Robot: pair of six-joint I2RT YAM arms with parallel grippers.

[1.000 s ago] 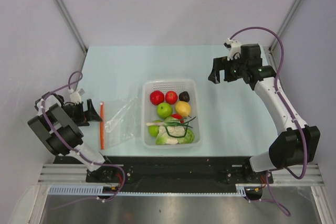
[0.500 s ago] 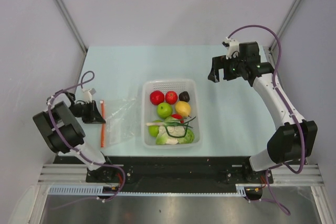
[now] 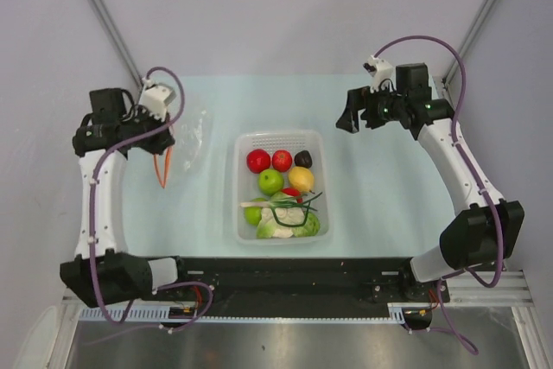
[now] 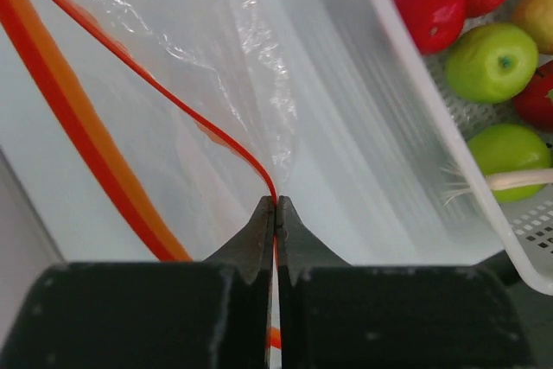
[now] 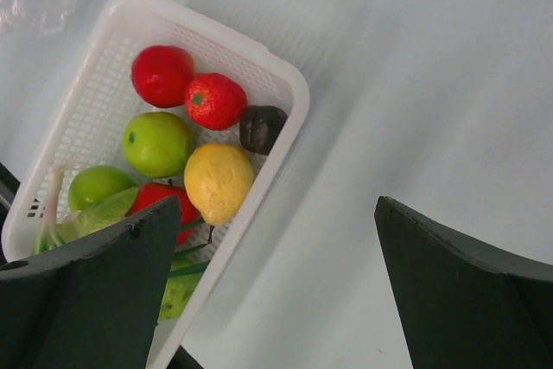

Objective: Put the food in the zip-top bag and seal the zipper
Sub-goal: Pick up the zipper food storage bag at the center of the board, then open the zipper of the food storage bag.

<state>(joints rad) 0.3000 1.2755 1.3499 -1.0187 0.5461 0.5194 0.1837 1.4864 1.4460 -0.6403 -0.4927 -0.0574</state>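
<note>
I should reach and pinch one edge of the zip-top bag's red zipper [image 3: 157, 164] with my right gripper, so the bag stays open for food.
The food lies in a white basket [image 3: 244, 213]: three red fruits [image 3: 258, 160], a dark lump [image 3: 303, 159], two green apples [image 3: 270, 181], a lemon [image 3: 301, 179], green onions [image 3: 289, 204] and a cabbage [image 3: 285, 224]. My left gripper [image 3: 164, 146] is shut on the zipper [image 4: 207, 130] of the zip-top bag [image 3: 192, 131], which hangs lifted at the far left. In the left wrist view the jaws [image 4: 275, 205] pinch the red strip, with clear plastic [image 4: 216, 58] spreading beyond. My right gripper [image 3: 356, 123] hovers open beyond the basket's far right corner, and its wrist view shows the lemon [image 5: 218, 182] and basket rim [image 5: 285, 131].
Grey walls with slanted metal posts [image 3: 108, 19] close in the pale table [image 3: 389, 205] on three sides. The black rail [image 3: 285, 278] with the arm bases runs along the near edge.
My left gripper shut on the bag's zipper edge and rose from the near left to the far left, carrying the bag away from the basket's side. The right gripper drifted slightly left.
</note>
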